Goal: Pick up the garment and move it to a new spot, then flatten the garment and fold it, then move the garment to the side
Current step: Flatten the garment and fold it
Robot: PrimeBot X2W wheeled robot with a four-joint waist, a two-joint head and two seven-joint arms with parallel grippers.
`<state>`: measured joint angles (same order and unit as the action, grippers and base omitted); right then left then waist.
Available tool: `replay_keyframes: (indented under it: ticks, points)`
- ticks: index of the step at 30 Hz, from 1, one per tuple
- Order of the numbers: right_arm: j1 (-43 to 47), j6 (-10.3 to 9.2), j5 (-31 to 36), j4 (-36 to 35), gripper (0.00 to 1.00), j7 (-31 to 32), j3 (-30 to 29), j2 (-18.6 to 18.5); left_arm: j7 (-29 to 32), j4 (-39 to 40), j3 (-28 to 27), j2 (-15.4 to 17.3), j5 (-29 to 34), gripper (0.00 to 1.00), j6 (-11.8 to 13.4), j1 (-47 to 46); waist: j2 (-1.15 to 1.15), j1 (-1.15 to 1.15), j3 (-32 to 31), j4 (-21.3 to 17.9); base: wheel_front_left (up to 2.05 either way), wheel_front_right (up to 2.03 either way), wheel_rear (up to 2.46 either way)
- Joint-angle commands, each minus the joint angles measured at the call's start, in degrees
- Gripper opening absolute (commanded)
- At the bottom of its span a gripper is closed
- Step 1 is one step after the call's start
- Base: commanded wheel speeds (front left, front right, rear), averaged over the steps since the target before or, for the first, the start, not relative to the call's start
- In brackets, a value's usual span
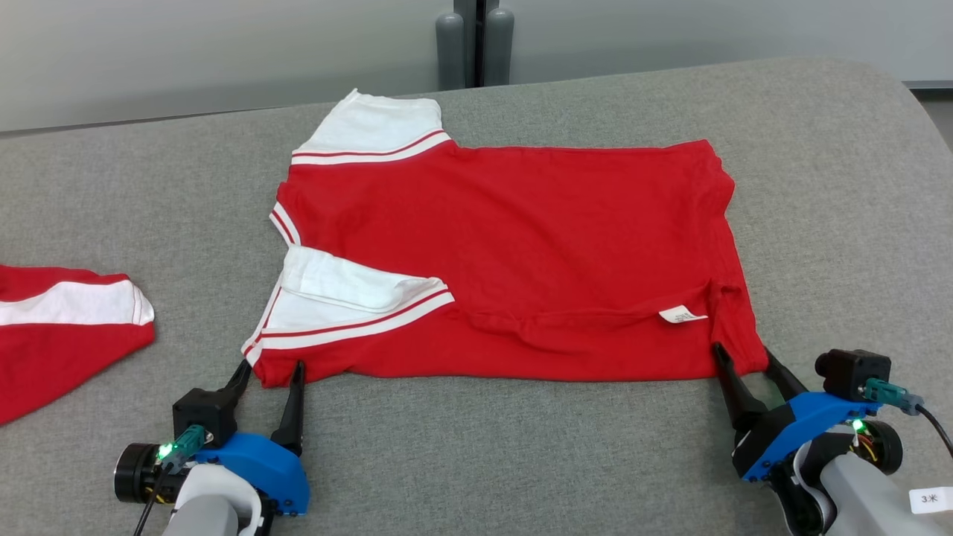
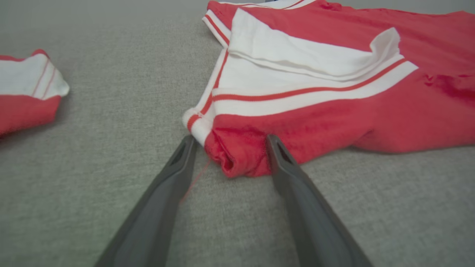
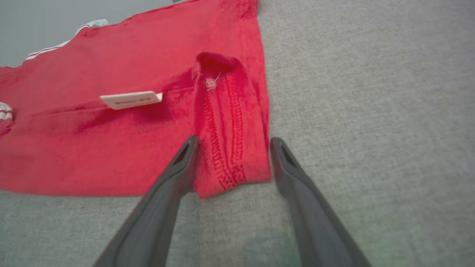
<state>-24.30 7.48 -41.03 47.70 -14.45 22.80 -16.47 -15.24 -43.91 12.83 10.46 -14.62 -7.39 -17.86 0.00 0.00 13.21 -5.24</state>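
Observation:
Next, my right gripper grabs the red shirt by its stitched hem corner [image 1: 746,362] [image 3: 231,171] to flatten the shirt.
The garment [image 1: 536,253] is a red shirt with white sleeves and red stripes, lying folded on the grey surface, its white label [image 1: 682,315] near the front right. My left gripper [image 1: 272,372] stands open at the shirt's front left corner [image 2: 237,157], which lies between the two fingers. At the front right corner [image 3: 232,163], my right gripper [image 1: 744,353] is open too, one finger on each side of the stitched hem. Neither grips the cloth.
Another red and white garment [image 1: 52,335] lies at the left edge of the grey padded surface [image 1: 484,461]. Two grey posts [image 1: 476,45] stand behind the far edge. The surface's right side curves off near the wall.

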Motion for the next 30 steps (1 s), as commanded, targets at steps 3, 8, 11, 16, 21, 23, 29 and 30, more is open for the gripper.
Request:
replay_keyframes:
  ticks: [3, 8, 11, 16, 21, 23, 29, 30]
  points:
    - [-1.1, 0.03, 0.1, 1.5, 0.75, 0.3, 1.4, 0.9, 0.2, -2.2, 1.1, -0.3, -1.1, 0.98, -0.1, -1.4, 0.0, 0.0, 0.1, 0.1, 0.0, 0.0, 0.0]
    - [-1.7, 0.03, -1.0, 2.2, 0.0, -0.1, 2.6, 1.2, 0.2, -3.8, 2.9, -0.2, -3.2, 0.0, -0.1, -2.6, 0.0, 0.0, -0.2, 0.2, 0.0, 0.0, 0.0]
    - [-1.5, 0.03, -1.3, 2.1, 0.0, -0.4, 2.9, 0.9, 0.2, -2.1, 2.8, 0.2, -4.2, 0.0, -0.1, -2.6, 0.0, 0.0, -1.1, 0.4, 0.0, 0.0, 0.0]
    - [0.9, 0.03, -2.3, 1.3, 0.0, -0.7, 3.4, 1.1, 0.1, 2.6, 1.0, -0.1, -4.9, 0.0, -0.1, 1.2, 0.0, 0.0, -4.0, 0.6, 0.0, 0.0, 0.0]
    - [3.9, 0.03, -3.2, -0.1, 0.0, -0.8, 3.5, 0.7, 0.1, 7.4, -0.5, -1.2, -4.6, 0.0, -0.1, 6.7, 0.0, 0.0, -7.2, 1.5, 0.0, 0.0, 0.0]
    - [5.6, 0.03, -3.1, -1.0, 0.0, -0.8, 3.2, 0.4, 0.1, 9.0, -1.0, -1.7, -4.3, 0.0, -0.1, 9.0, 0.0, 0.0, -8.4, 2.0, 0.0, 0.0, 0.0]
    - [11.7, 0.03, -2.9, -4.2, 0.0, -0.8, 0.9, -0.5, 0.1, 13.4, -2.4, -3.3, -3.3, 0.0, -0.1, 17.0, 0.0, 0.0, -12.0, 3.1, 0.0, 0.0, 0.0]
    - [12.8, 0.03, -2.9, -4.7, 0.0, -0.8, 0.6, -0.5, 0.1, 13.9, -2.5, -3.5, -3.0, 0.0, -0.1, 18.3, 0.0, 0.0, -12.5, 3.2, 0.0, 0.0, 0.0]
